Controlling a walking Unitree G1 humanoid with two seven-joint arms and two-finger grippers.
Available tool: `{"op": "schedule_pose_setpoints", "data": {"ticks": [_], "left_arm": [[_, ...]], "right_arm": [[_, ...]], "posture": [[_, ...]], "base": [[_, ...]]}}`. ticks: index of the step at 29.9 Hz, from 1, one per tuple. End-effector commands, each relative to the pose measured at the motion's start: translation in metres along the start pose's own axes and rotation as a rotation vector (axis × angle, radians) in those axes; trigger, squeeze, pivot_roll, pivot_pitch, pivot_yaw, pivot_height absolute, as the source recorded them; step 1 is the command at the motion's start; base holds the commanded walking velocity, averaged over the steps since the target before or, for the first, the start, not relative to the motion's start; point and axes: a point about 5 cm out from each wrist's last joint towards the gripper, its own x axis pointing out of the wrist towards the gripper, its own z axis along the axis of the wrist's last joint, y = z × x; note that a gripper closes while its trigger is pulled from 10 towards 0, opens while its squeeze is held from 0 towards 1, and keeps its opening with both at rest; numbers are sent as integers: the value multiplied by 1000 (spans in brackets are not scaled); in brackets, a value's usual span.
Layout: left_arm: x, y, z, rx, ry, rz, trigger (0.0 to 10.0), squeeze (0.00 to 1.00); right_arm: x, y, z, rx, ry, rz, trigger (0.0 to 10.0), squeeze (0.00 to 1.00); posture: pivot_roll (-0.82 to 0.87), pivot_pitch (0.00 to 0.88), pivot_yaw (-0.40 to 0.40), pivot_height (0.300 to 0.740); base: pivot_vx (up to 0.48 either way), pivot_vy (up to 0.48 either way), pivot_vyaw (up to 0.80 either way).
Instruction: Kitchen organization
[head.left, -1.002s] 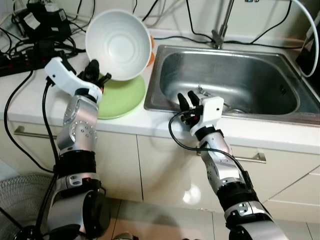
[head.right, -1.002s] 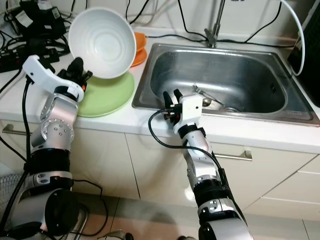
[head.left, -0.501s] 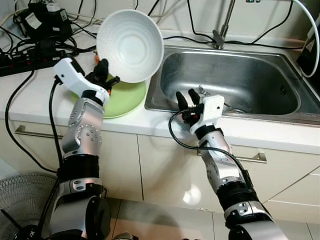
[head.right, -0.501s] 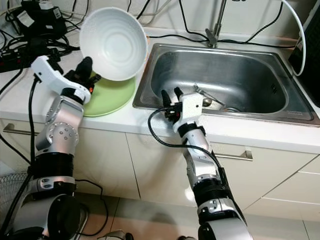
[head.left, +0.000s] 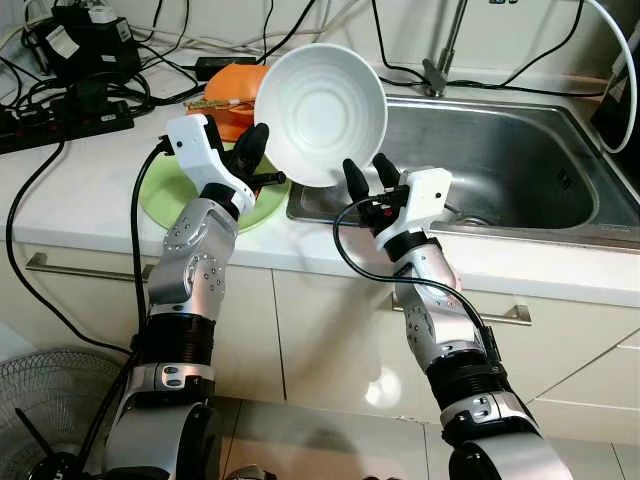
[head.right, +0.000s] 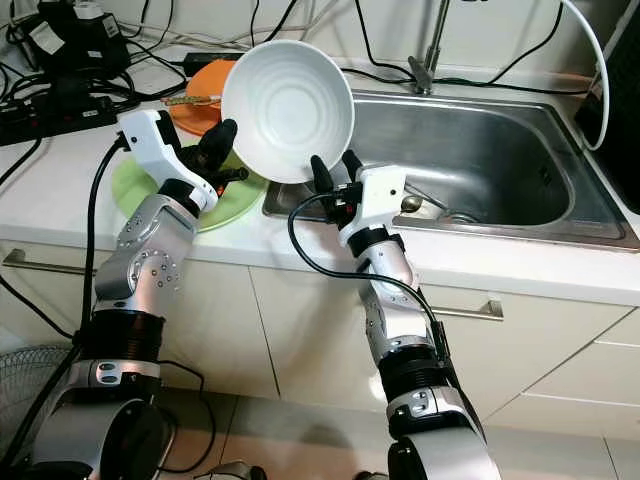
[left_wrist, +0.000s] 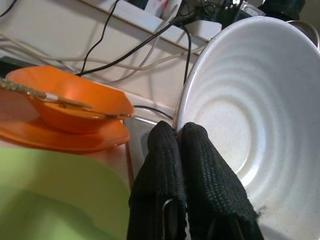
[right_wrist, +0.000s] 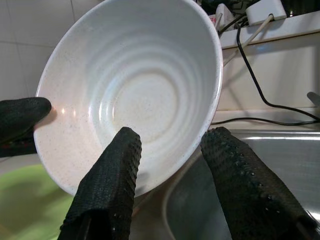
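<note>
The white bowl needs to move into the sink (head.left: 500, 160), so I will next grab the white bowl by its rim with my right gripper.
A large white bowl (head.left: 322, 112) is tilted on edge in the air, over the counter edge by the sink's left rim. My left gripper (head.left: 258, 152) is shut on the bowl's lower left rim; in the left wrist view its fingers (left_wrist: 185, 165) pinch that rim. My right gripper (head.left: 368, 178) stands open just below the bowl's lower right edge, its fingers (right_wrist: 112, 180) spread either side of the rim. A green plate (head.left: 170, 196) lies on the counter under my left arm. An orange bowl (head.left: 235, 88) with a utensil on it rests on an orange plate behind.
The steel sink (head.left: 490, 165) with a faucet (head.left: 440, 60) lies to the right, a utensil in its basin. Black cables and a power strip (head.left: 60, 105) crowd the back left of the counter. A fan (head.left: 40, 400) stands on the floor at the left.
My left gripper has carried the white bowl to the right, from over the green plate to the sink's left edge. My right gripper has risen towards the bowl's lower rim.
</note>
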Motion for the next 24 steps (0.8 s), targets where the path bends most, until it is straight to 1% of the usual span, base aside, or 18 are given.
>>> {"op": "schedule_pose_setpoints", "data": {"ticks": [1, 7, 14, 22, 24], "left_arm": [[1, -5, 9, 29, -42, -32, 10000, 0], [-1, -3, 14, 23, -79, -25, 10000, 0], [-2, -3, 16, 20, -90, -40, 10000, 0], [-4, -7, 13, 22, -79, -87, 10000, 0], [-5, -8, 11, 24, -72, -94, 10000, 0]], "right_arm": [[6, 2, 9, 9, -29, 12, 10000, 0], [4, 0, 8, 9, -23, -6, 10000, 0], [4, -3, 6, 20, -13, -30, 10000, 0], [5, -5, 6, 34, -6, -61, 10000, 0], [6, -5, 5, 60, 2, -73, 10000, 0]], "posture": [[48, 0, 23, 740], [52, 0, 22, 740], [56, 0, 22, 740], [56, 0, 22, 740], [56, 0, 21, 740]], "base": [[0, 0, 0], [0, 0, 0], [0, 0, 0], [0, 0, 0], [0, 0, 0]]}}
